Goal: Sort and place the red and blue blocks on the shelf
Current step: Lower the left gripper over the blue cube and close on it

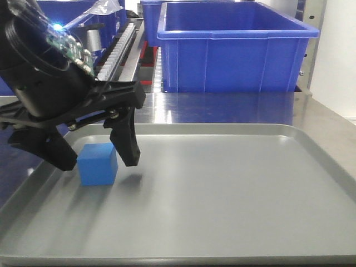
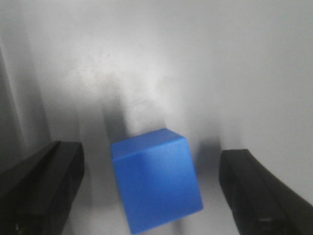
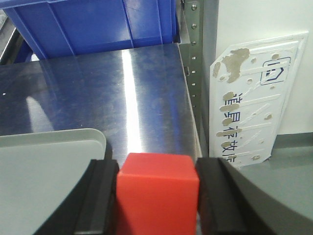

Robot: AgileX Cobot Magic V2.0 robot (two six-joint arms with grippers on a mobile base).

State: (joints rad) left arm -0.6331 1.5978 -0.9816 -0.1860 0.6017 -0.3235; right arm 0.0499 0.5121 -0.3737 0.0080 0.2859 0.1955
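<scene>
The blue block (image 1: 97, 164) needs to go on the shelf (image 1: 119, 44), so my left gripper should next grab the blue block by its opposite sides.
The blue block (image 1: 97, 164) rests on the grey tray (image 1: 233, 200) near its left side. My left gripper (image 1: 99, 160) is open and straddles it, one black finger on each side with gaps showing. In the left wrist view the blue block (image 2: 156, 182) sits between the spread fingers (image 2: 44, 191), touching neither. My right gripper (image 3: 157, 198) is shut on the red block (image 3: 157, 188), held over the steel table (image 3: 127, 93) beside the tray's corner (image 3: 49, 161). The shelf (image 1: 119, 44) with white roller tracks stands behind the tray.
A large blue bin (image 1: 233, 50) stands on the steel top behind the tray, with another at the far left (image 1: 83, 14). The bin (image 3: 98, 24) also shows at the back left of the right wrist view. A perforated steel upright (image 3: 192, 54) and a white worn sign (image 3: 254, 98) are at the right.
</scene>
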